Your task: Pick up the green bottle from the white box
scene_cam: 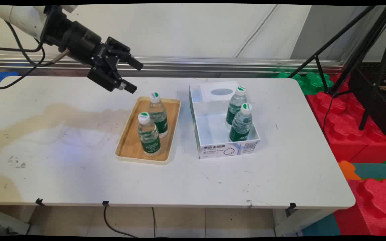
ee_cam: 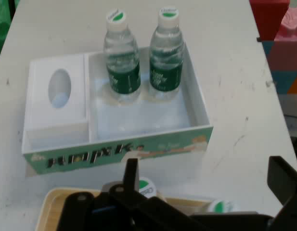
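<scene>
The robot's gripper will next grab the clear water bottle by its body just above the green label [scene_cam: 242, 119], to lift the bottle out of the white box [scene_cam: 215, 128].
My gripper [scene_cam: 135, 77] hangs open and empty in the air above the table's far side, just left of and behind a wooden tray [scene_cam: 129, 142]. Two clear water bottles with green labels and white caps stand upright on the tray, one nearer [scene_cam: 149, 139] and one farther [scene_cam: 158, 115]. To the right sits a white open box [scene_cam: 226, 149] holding two more such bottles [scene_cam: 236, 105] [scene_cam: 241, 124]. In the hand view the box [ee_cam: 114, 154] and its bottles [ee_cam: 122, 62] [ee_cam: 166, 57] lie ahead, with the tray's edge [ee_cam: 52, 202] and two caps [ee_cam: 147, 186] below my gripper [ee_cam: 206, 183].
A white insert with an oval hole [scene_cam: 220, 91] fills the box's far end. A black tripod [scene_cam: 364, 67] and red foam blocks [scene_cam: 347, 127] stand off the table's right edge. A metal rail [scene_cam: 213, 62] runs behind the table. The arm's brownish shadow falls on the left side.
</scene>
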{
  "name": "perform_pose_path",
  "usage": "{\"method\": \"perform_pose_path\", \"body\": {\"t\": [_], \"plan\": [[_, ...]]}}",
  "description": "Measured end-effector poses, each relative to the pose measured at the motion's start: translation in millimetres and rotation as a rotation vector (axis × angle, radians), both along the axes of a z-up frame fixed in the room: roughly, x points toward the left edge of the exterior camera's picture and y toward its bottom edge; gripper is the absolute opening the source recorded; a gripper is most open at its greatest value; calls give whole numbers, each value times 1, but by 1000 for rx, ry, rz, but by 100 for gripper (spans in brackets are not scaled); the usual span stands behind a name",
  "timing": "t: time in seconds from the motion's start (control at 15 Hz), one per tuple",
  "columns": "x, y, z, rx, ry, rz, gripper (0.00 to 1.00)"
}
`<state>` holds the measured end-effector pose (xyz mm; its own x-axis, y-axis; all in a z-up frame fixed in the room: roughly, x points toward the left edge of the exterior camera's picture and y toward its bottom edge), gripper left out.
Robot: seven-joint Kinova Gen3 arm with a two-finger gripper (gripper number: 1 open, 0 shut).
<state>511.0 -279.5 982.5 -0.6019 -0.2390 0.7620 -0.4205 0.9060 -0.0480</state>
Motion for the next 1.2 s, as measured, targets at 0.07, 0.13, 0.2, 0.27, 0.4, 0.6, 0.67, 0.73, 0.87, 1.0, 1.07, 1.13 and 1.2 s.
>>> {"method": "perform_pose_path", "body": {"t": [0.07,0.13,0.2,0.27,0.4,0.6,0.67,0.73,0.87,1.0,1.07,1.13,1.2], "plan": [[-4,0,2,-5,1,-6,100],[-8,0,2,-9,2,-11,100],[-13,-1,4,-14,3,-19,100],[-21,-2,4,-21,6,-29,100],[-38,-6,4,-34,10,-44,100],[-58,-14,2,-49,10,-58,100],[-66,-17,0,-54,9,-63,100],[-72,-19,-1,-58,8,-67,100],[-88,-26,-5,-65,4,-78,100],[-107,-35,-14,-74,-5,-92,100],[-118,-41,-19,-77,-11,-98,100],[-127,-46,-24,-79,-15,-102,100],[-137,-52,-30,-81,-20,-105,100]]}}
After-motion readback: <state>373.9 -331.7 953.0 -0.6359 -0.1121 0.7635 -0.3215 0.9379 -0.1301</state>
